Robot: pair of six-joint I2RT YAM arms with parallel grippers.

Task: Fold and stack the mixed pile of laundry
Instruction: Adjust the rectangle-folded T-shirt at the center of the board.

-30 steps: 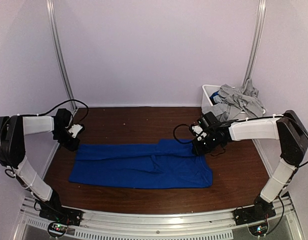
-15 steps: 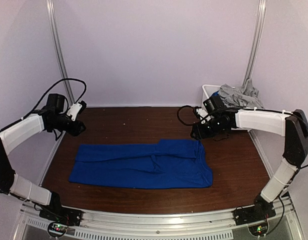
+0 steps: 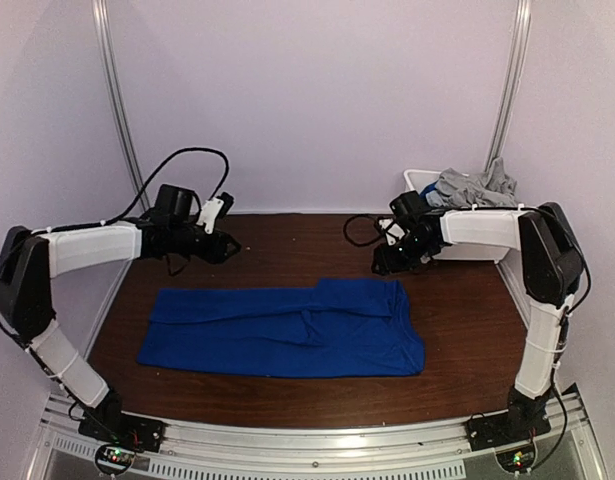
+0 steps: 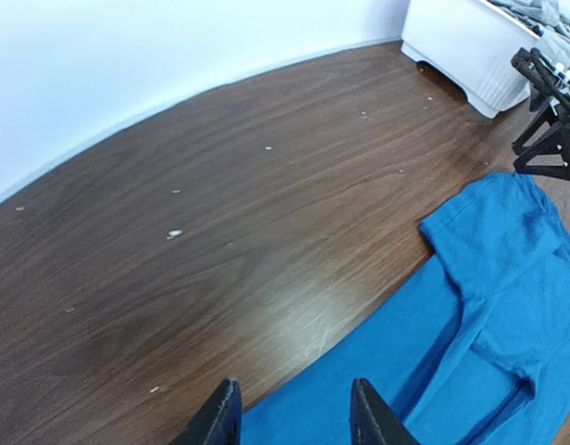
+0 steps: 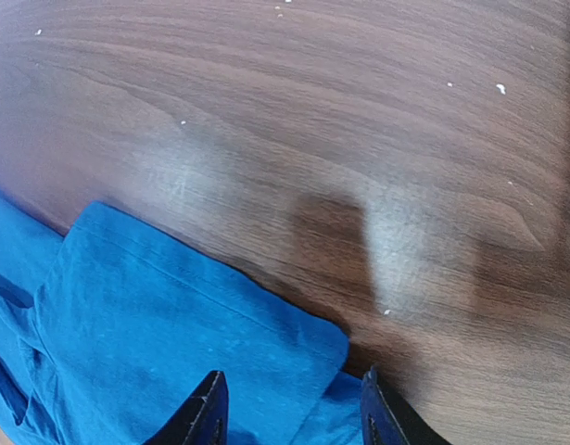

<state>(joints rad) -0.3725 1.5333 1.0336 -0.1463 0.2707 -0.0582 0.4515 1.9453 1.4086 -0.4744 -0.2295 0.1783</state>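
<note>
My right gripper grips the garment's far corner nearest the white bin next, to fold the royal-blue garment (image 3: 287, 328) toward its near edge.
A royal-blue garment (image 3: 287, 328) lies spread flat across the middle of the brown table. It also shows in the left wrist view (image 4: 488, 306) and in the right wrist view (image 5: 173, 324). Light-grey garments (image 3: 472, 188) are heaped in the white bin (image 3: 413, 192) at the back right. My left gripper (image 3: 230, 245) hovers open and empty beyond the garment's far left edge (image 4: 294, 422). My right gripper (image 3: 380, 265) hovers open and empty just above the garment's far right corner (image 5: 289, 417).
The white bin (image 4: 461, 46) stands against the back wall at the table's right. Metal frame posts rise at the back left (image 3: 122, 120) and back right (image 3: 507, 90). Small white specks dot the bare wood (image 4: 175, 234).
Both grippers have left the garment's far corners and lifted. The left arm has swung right and back. The right arm has drawn back towards the bin. The garment stays flat.
</note>
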